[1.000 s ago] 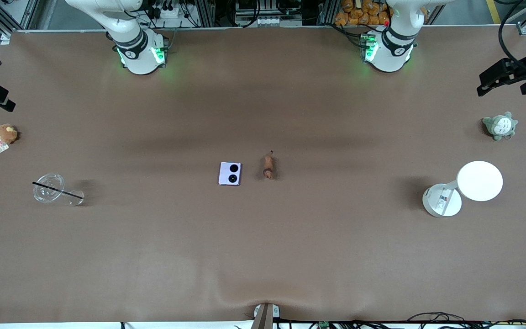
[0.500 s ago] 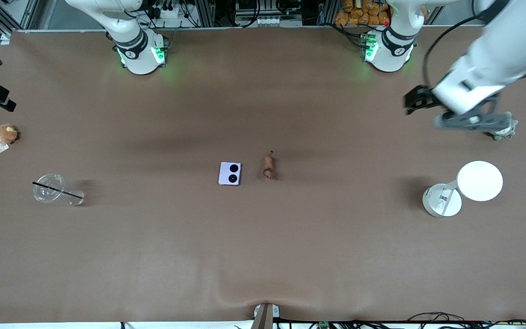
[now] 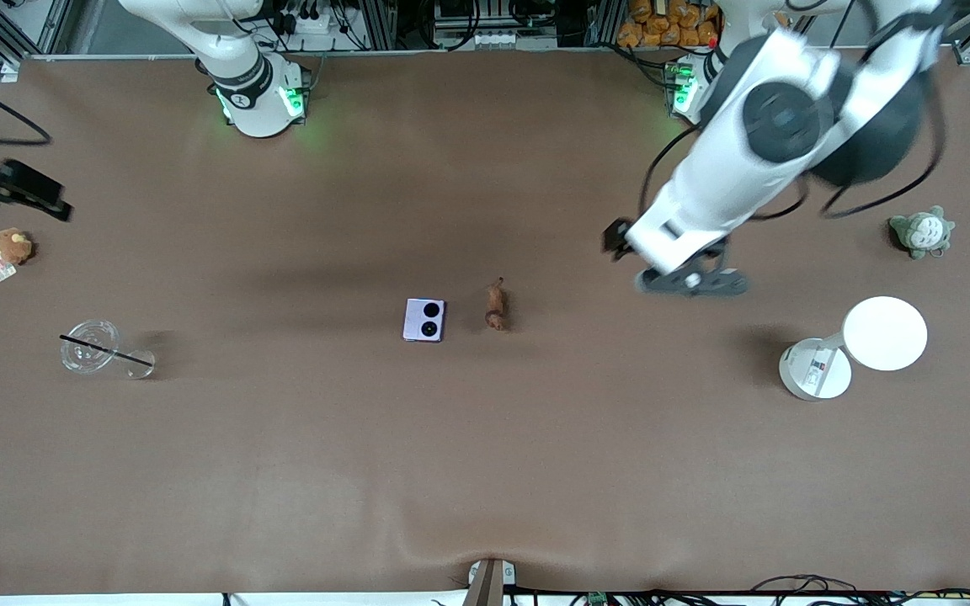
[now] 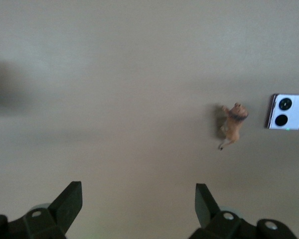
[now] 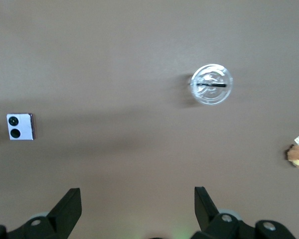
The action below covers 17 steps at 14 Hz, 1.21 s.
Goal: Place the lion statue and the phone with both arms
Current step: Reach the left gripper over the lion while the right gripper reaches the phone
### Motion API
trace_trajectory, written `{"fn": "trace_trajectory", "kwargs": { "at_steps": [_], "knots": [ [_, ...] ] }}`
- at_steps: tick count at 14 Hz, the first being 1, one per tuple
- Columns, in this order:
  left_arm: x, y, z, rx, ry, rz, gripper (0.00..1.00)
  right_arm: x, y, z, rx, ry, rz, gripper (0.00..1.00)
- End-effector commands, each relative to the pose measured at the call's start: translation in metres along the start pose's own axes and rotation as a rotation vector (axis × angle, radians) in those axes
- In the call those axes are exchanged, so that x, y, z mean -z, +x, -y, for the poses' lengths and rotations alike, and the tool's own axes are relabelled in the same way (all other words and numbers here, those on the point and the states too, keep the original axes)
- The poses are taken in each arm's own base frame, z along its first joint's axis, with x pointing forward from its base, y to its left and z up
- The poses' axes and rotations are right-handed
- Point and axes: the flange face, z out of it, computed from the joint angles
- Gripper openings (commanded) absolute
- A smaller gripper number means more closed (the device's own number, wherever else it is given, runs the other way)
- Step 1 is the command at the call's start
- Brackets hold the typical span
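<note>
Next, my left gripper grabs the lion by its neck (image 3: 496, 313) to place the lion statue and leave the phone (image 3: 424, 320) free.
The pale lilac phone (image 3: 424, 320) lies flat mid-table, its two black camera circles facing up. The small orange-brown lion statue (image 3: 496, 305) lies beside it, toward the left arm's end. My left gripper (image 3: 691, 282) hangs open and empty over bare table, between the lion and the white stand. In the left wrist view the gripper (image 4: 138, 199) is open, and the lion (image 4: 232, 124) and phone (image 4: 287, 111) show well apart from it. My right gripper (image 3: 20, 194) is over the table's edge at the right arm's end. It (image 5: 137, 199) is open and empty, and the phone (image 5: 21, 126) shows in its view.
A clear cup with a black straw (image 3: 102, 349) and a brown plush with a tag (image 3: 12, 246) lie at the right arm's end. A grey-green plush (image 3: 921, 231) and a white stand with a round disc (image 3: 860, 345) are at the left arm's end.
My left arm has swung in from its end of the table toward the middle, closing on the lion. My right gripper has edged in over the table. The phone and lion have not moved.
</note>
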Motion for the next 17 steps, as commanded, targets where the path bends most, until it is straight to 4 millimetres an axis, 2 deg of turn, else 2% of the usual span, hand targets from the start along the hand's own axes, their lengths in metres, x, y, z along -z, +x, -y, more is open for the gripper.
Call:
{"fn": "trace_trajectory", "kwargs": {
  "at_steps": [1,3,4,5,6,8,10,11,13,16,17],
  "knots": [
    [-0.058,0.016,-0.059,0.069,0.04,-0.038,1.0,-0.012,0.016,0.01,0.019,0.002,0.017,1.0],
    [-0.084,0.022,-0.095,0.122,0.033,-0.038,1.0,-0.011,0.014,0.032,0.058,-0.006,0.013,1.0],
    [-0.102,0.023,-0.106,0.13,0.03,-0.028,1.0,-0.01,0.013,0.036,0.068,-0.012,0.012,1.0],
    [-0.12,0.016,-0.123,0.113,0.028,-0.036,1.0,-0.015,0.016,0.037,0.068,-0.012,0.018,1.0],
    [-0.142,0.01,-0.141,0.106,0.026,-0.052,1.0,-0.029,0.025,0.038,0.068,-0.01,0.044,1.0],
    [-0.179,0.005,-0.16,0.101,0.054,-0.104,1.0,-0.064,0.042,0.042,0.069,-0.012,0.107,1.0],
    [-0.211,-0.003,-0.173,0.089,0.062,-0.107,1.0,-0.068,0.042,0.055,0.091,-0.013,0.119,1.0],
    [-0.221,-0.007,-0.178,0.076,0.067,-0.111,1.0,-0.071,0.041,0.063,0.103,-0.017,0.127,1.0],
    [-0.228,-0.011,-0.183,0.07,0.071,-0.11,1.0,-0.077,0.043,0.071,0.119,-0.02,0.138,1.0],
    [-0.247,-0.016,-0.188,0.056,0.067,-0.101,1.0,-0.077,0.038,0.106,0.166,-0.033,0.128,1.0],
    [-0.252,-0.016,-0.189,0.057,0.058,-0.101,1.0,-0.078,0.038,0.108,0.165,-0.027,0.129,1.0]
  ]
}}
